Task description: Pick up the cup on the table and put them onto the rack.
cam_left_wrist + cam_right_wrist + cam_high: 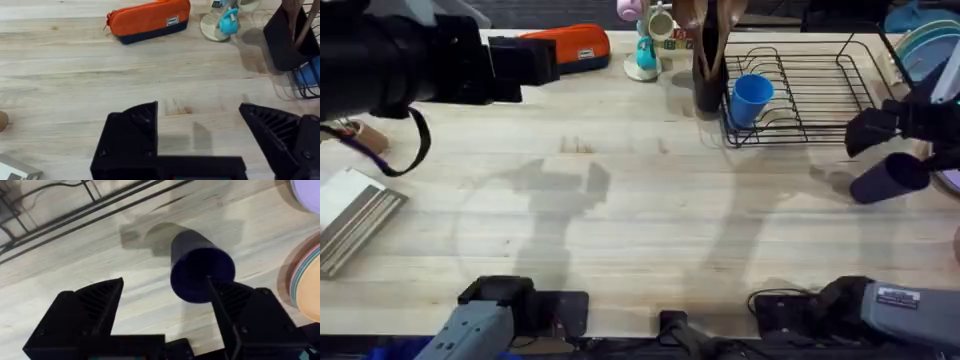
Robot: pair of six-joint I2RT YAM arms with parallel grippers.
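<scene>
The robot's right gripper will next set the cup onto the black wire rack, and for that it will grab the navy cup by its open rim.
A light-blue cup stands in the left end of the black wire rack; the left wrist view catches its blue side behind the wires. A dark navy cup sits just in front of the rack's right end, on the table's right side. My right gripper hangs over it, open. In the right wrist view the navy cup faces mouth-up, its rim against one fingertip, the other finger well apart. It rests on the table. My left gripper is open and empty at the far left.
An orange pouch lies at the back, beside a teal mug stand and a dark utensil holder touching the rack. Stacked plates sit at the far right. A grey flat block lies at the left edge.
</scene>
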